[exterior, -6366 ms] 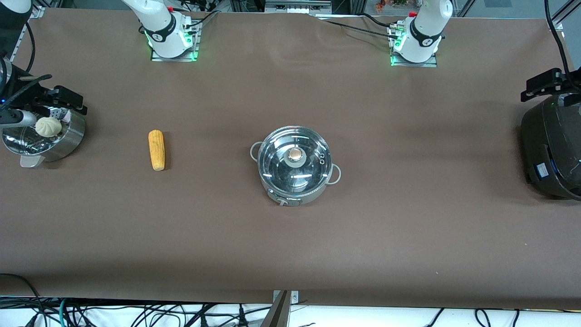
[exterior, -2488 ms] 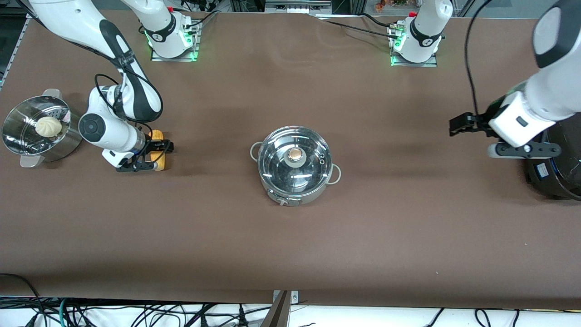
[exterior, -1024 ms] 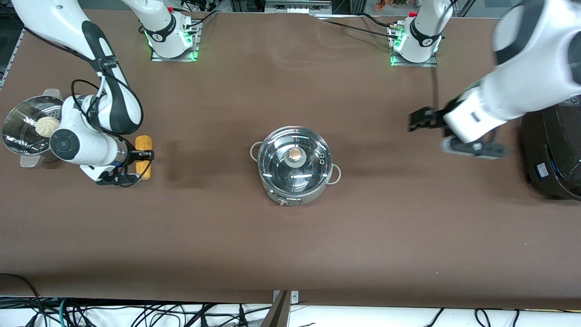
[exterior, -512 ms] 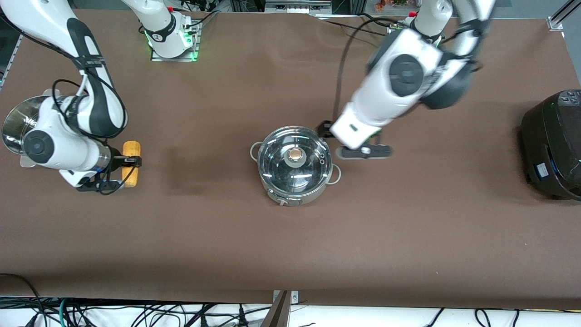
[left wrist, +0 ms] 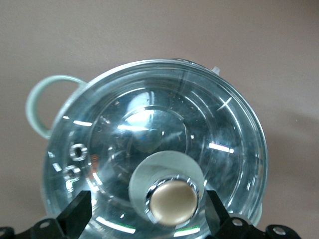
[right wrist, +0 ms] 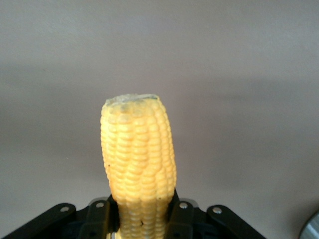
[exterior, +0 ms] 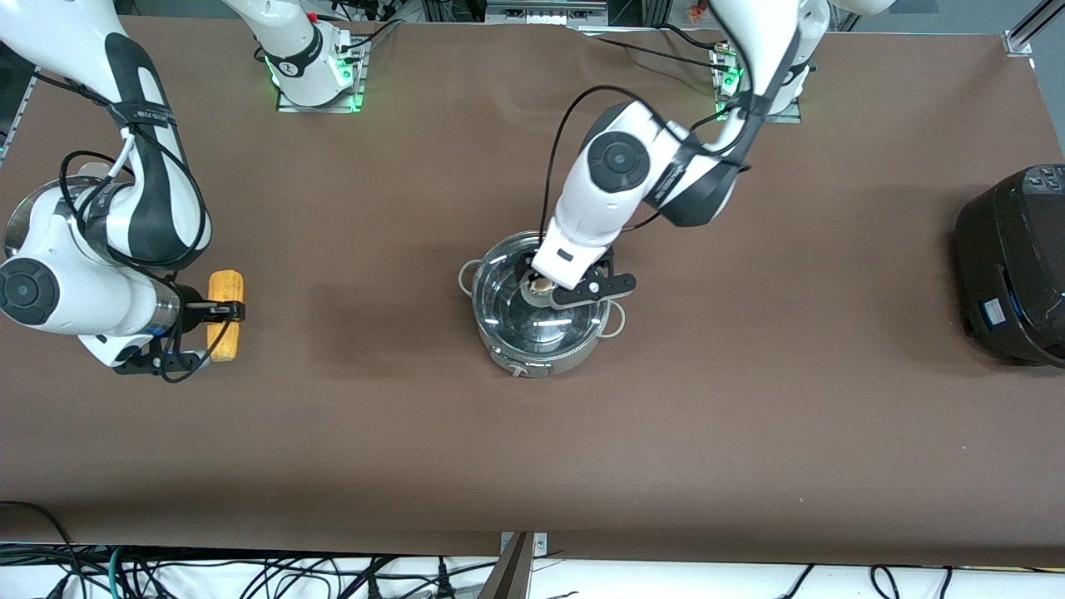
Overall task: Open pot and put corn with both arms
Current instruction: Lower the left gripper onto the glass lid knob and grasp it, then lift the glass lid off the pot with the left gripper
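Next, my left gripper should grab the lid by its narrow knob (exterior: 542,285) (left wrist: 173,202) to open the pot, since the lid's glass disc spreads far wider than the open fingers.
The steel pot (exterior: 539,345) stands mid-table with its glass lid (exterior: 507,312) on. My left gripper (exterior: 541,287) is open and low over the lid, one finger on each side of the lid knob (left wrist: 173,200). The fingers (left wrist: 77,215) do not touch the knob. The lid fills the left wrist view (left wrist: 149,124), with one loop handle (left wrist: 37,107) showing. My right gripper (exterior: 215,331) is shut on the yellow corn (exterior: 225,316) and holds it over the table toward the right arm's end. In the right wrist view the corn (right wrist: 138,164) sticks out from between the closed fingers (right wrist: 103,219).
A large black cooker (exterior: 1011,266) sits at the left arm's end of the table. The steel steamer basket (exterior: 29,212) is mostly hidden by my right arm. Bare brown table lies between the corn and the pot.
My left arm has swung from the cooker end to the pot and lowered its open gripper around the lid knob. My right gripper closed on the corn and carried it away from the pot.
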`<move>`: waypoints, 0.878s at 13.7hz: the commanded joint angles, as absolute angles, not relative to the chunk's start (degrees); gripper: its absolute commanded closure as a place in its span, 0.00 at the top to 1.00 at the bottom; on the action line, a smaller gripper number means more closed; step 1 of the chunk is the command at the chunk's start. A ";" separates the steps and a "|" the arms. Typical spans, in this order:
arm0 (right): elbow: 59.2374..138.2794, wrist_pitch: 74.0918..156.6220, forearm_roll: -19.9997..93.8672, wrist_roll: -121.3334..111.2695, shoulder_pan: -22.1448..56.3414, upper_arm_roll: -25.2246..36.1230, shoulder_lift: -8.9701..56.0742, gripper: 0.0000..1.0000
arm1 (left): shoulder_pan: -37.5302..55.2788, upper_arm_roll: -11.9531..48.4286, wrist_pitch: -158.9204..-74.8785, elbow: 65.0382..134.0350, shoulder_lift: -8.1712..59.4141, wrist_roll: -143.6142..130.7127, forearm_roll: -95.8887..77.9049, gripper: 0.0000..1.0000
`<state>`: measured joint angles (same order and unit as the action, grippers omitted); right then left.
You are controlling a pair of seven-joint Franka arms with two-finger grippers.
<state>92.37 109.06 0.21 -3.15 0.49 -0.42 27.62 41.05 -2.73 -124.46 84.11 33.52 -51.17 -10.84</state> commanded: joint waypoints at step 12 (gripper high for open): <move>85.43 102.39 3.60 -0.09 3.77 -0.88 28.56 0.00 | 44.47 -5.01 -123.22 77.52 38.23 -55.55 -8.88 0.49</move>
<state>87.30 103.95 2.81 -1.17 3.22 -0.75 27.70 43.73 -4.38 -123.47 78.86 37.49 -55.91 -9.92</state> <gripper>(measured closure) 0.661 0.335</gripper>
